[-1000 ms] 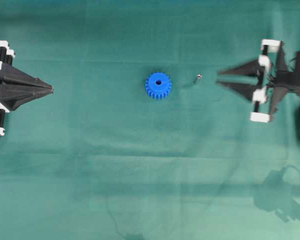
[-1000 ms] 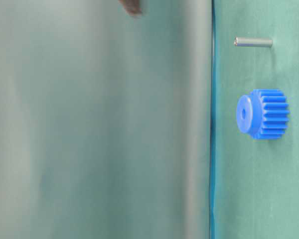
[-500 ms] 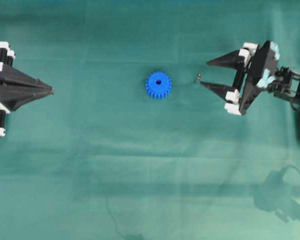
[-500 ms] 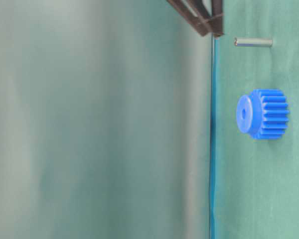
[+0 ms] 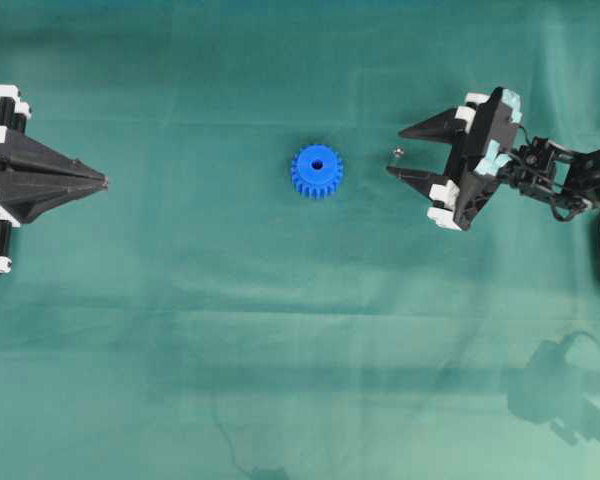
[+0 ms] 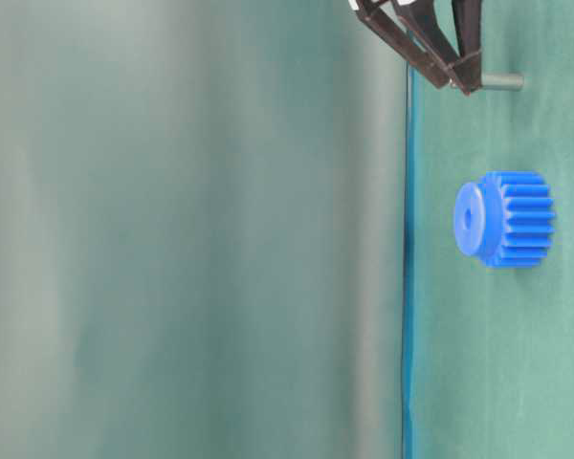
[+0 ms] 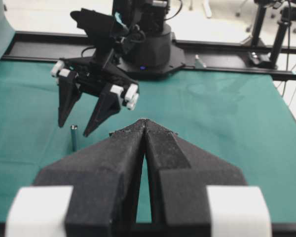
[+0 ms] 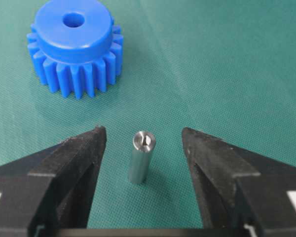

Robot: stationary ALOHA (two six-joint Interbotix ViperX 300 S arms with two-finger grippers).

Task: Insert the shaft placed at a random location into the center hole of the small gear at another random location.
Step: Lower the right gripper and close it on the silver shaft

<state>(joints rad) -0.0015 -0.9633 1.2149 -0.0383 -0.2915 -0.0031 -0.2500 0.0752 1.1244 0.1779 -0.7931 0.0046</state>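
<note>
The shaft's bottom should stay free to enter the small gear's center hole (image 5: 317, 165), so my right gripper needs to grab the shaft by its shiny top (image 5: 399, 152) next.
The shaft (image 8: 140, 157) stands upright on the green cloth, a small silvery pin with a shiny round top, also visible from overhead as the shaft (image 5: 398, 152). My right gripper (image 8: 143, 134) is open, one black fingertip on each side of the pin, touching neither. Overhead, the right gripper (image 5: 395, 151) reaches in from the right. The blue small gear (image 5: 317, 171) lies flat left of the pin, hub up, its dark center hole (image 8: 73, 20) empty. My left gripper (image 5: 102, 181) rests shut at the far left, holding nothing. In the left wrist view the gear is hidden behind the left gripper (image 7: 145, 120).
A green cloth (image 5: 280, 330) covers the whole table. The right arm's base (image 7: 148, 44) stands at the far table edge in the left wrist view. A black frame rail (image 7: 227, 49) runs behind it.
The right gripper has swung in from the right edge toward the pin and opened wider; its tips now flank the shaft. The gear, the shaft and the left gripper have not moved.
</note>
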